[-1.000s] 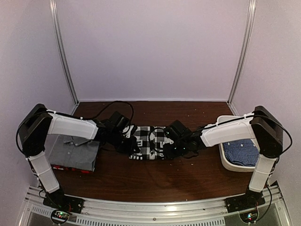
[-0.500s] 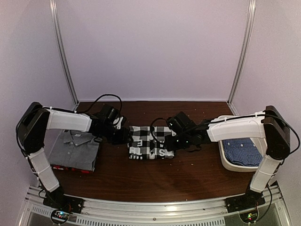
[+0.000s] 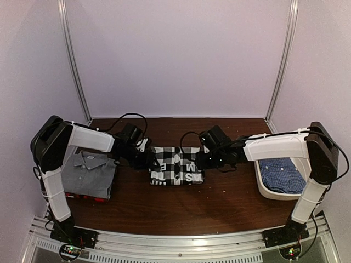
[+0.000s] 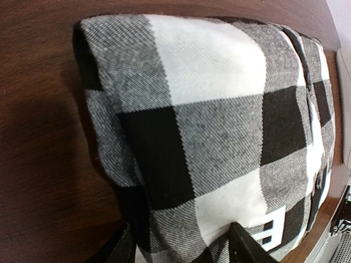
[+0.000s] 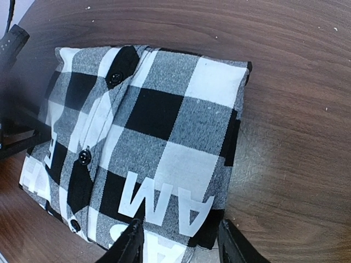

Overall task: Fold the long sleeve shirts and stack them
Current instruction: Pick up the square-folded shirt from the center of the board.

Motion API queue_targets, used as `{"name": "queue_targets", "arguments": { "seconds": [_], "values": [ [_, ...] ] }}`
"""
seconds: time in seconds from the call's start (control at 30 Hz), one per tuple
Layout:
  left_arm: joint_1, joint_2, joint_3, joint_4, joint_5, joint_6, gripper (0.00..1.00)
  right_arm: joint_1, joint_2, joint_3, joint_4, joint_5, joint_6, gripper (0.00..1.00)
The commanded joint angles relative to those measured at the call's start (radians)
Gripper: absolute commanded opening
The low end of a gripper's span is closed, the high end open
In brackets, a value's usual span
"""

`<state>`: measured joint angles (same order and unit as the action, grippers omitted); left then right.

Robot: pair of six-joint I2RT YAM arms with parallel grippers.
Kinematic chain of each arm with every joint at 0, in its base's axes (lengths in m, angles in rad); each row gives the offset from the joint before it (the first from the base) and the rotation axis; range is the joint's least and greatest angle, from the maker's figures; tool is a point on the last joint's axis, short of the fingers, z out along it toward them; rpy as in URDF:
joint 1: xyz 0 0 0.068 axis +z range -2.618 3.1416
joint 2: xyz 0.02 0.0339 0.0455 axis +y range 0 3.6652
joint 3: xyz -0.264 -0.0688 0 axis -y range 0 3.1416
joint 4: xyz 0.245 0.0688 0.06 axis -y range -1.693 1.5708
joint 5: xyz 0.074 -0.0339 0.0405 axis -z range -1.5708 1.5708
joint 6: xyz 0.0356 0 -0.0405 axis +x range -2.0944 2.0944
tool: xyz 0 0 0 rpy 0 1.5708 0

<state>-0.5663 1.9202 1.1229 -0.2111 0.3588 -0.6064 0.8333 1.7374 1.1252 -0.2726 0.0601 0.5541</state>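
Observation:
The check shirt needs to be turned for stacking, so my left gripper should grip the check shirt's folded side edge (image 3: 153,165) (image 4: 160,245) and leave the opposite edge free.
A folded black-and-white check shirt (image 3: 175,166) with white letters lies flat on the brown table's middle. My left gripper (image 3: 145,159) is at its left edge, and in the left wrist view its fingers (image 4: 240,245) stand apart over the check cloth (image 4: 208,109). My right gripper (image 3: 207,160) is at the shirt's right edge, open, with its fingers (image 5: 131,242) straddling the lettered corner (image 5: 153,131). A folded grey shirt (image 3: 88,174) lies at the left on top of a red-black one (image 3: 82,195). A blue fine-checked shirt (image 3: 282,175) lies in the tub.
The white oval tub (image 3: 269,192) stands at the right of the table beside the right arm. Purple walls with metal posts close in the back and sides. Black cables run along both arms and loop above the wrists.
My left gripper has opened and let go of the check shirt's left edge. Both grippers have drawn outward to the shirt's sides, and the shirt now lies flat and square.

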Motion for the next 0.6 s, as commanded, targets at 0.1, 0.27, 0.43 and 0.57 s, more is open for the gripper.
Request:
{"name": "queue_targets", "arguments": {
  "seconds": [0.1,0.27,0.43,0.57],
  "values": [
    [0.005,0.056,0.023,0.021,0.068,-0.008,0.56,-0.062,0.059,-0.013,0.079,-0.027,0.016,0.47],
    [0.004,0.071,0.020,0.013,0.074,-0.026,0.53,-0.085,0.116,-0.007,0.111,-0.057,0.013,0.47],
    [-0.003,0.102,0.034,0.013,0.124,-0.034,0.47,-0.091,0.154,-0.021,0.132,-0.058,0.010,0.46],
    [-0.010,0.126,0.045,0.013,0.141,-0.049,0.40,-0.094,0.167,-0.035,0.142,-0.058,0.015,0.46]
  ]
}}
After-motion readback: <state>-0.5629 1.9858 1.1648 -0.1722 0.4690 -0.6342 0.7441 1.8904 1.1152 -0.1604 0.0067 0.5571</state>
